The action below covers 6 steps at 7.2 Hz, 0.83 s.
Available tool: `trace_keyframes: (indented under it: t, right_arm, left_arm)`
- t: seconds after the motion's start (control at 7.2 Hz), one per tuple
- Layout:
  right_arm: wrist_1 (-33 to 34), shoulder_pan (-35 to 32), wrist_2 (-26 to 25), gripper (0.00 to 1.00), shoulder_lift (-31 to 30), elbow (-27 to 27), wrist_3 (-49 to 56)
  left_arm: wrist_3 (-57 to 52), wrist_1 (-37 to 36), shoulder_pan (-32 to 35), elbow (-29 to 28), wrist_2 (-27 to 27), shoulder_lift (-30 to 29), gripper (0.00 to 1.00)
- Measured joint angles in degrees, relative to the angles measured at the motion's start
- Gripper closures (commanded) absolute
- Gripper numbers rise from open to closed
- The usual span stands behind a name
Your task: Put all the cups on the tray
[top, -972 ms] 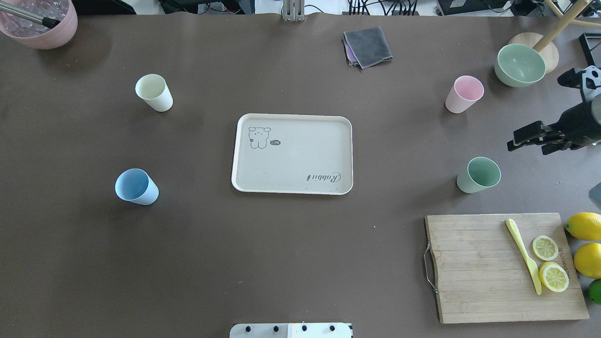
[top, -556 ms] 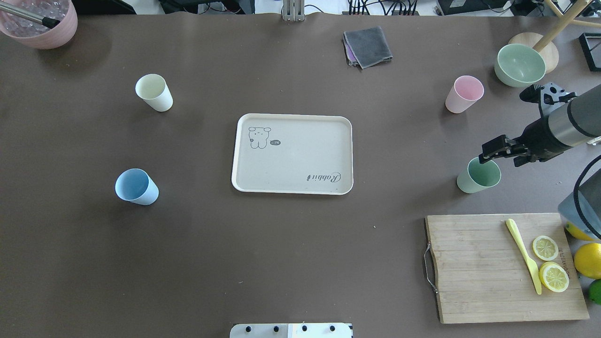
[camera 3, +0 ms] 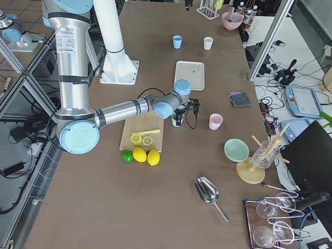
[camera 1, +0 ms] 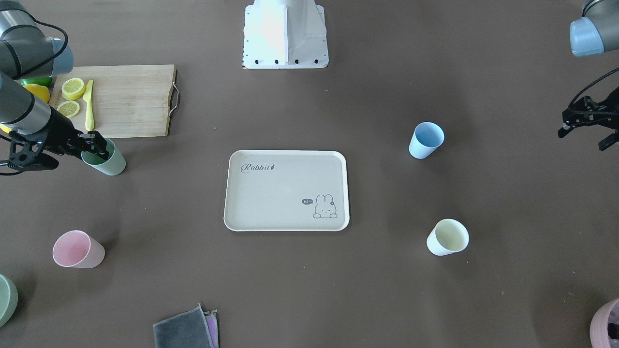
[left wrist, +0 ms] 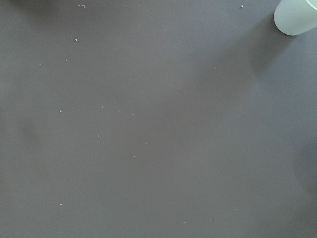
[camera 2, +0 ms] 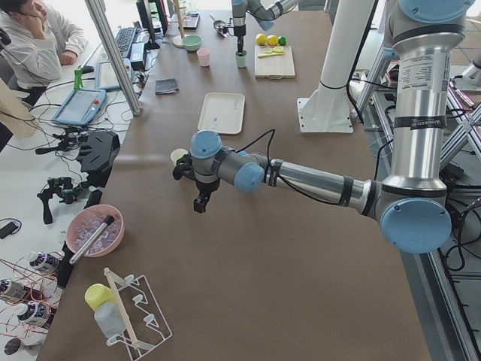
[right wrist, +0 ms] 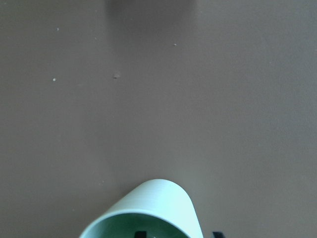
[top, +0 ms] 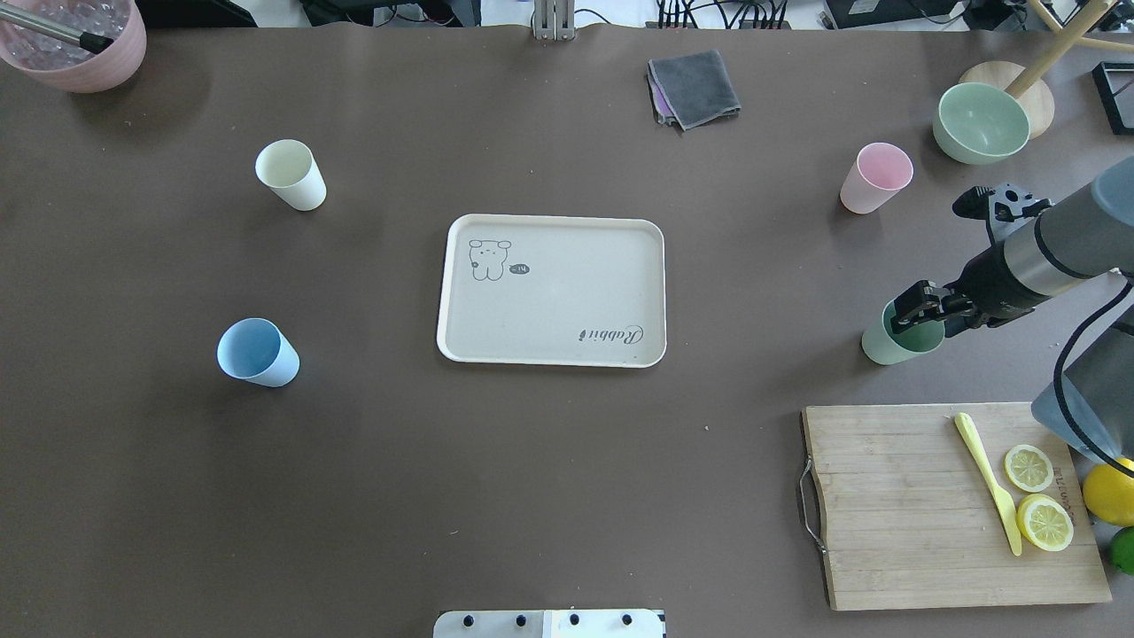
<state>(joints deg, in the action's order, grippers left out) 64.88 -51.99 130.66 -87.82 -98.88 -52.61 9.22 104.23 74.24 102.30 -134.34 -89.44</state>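
Note:
I will grab the cup by its thin rim with my right gripper next, because the green cup's round body [camera 1: 115, 165] is wider than my open fingers.
The beige Rabbit tray [top: 551, 291] lies mid-table with nothing on it. Four cups stand upright on the table around it: green [top: 893, 344], pink [top: 875, 177], cream [top: 291, 175] and blue [top: 257, 353]. My right gripper [top: 926, 317] is open at the green cup's rim [right wrist: 148, 210]; one finger is inside the cup and the other outside its wall. My left gripper [camera 1: 582, 137] is open and empty over the table, off the overhead view, apart from the blue cup [camera 1: 425, 140]. The cream cup [left wrist: 297, 17] shows in the left wrist view's corner.
A bamboo cutting board [top: 895, 505] with a yellow knife [top: 985, 478], lemon slices and whole lemons beside it lies close in front of the green cup. A green bowl [top: 980, 122], a grey cloth [top: 694, 87] and a pink bowl [top: 75, 40] stand along the far edge.
My right arm has swung in from the table's right edge, leftward and down, and its open fingers now straddle the green cup's rim. The cups and tray have not moved.

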Motion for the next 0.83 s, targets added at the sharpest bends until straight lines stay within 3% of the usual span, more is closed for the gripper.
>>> trace_keyframes:
  t: [0.42,0.69,0.83]
  right_arm:
    - [0.47,0.13,0.27,1.00,1.71,-1.03,-0.11]
    - [0.65,1.39,-0.74,1.00,6.11,-1.74,-3.37]
    - [0.70,3.77,-2.49,1.00,9.78,-1.56,-7.88]
  left_arm:
    - [15.96,1.39,-3.12,4.82,0.03,-1.20,0.03]
    - [34.51,1.79,-13.52,11.00,4.39,-2.57,0.07]
    - [41.21,1.83,-20.13,12.45,9.84,-3.41,0.07]
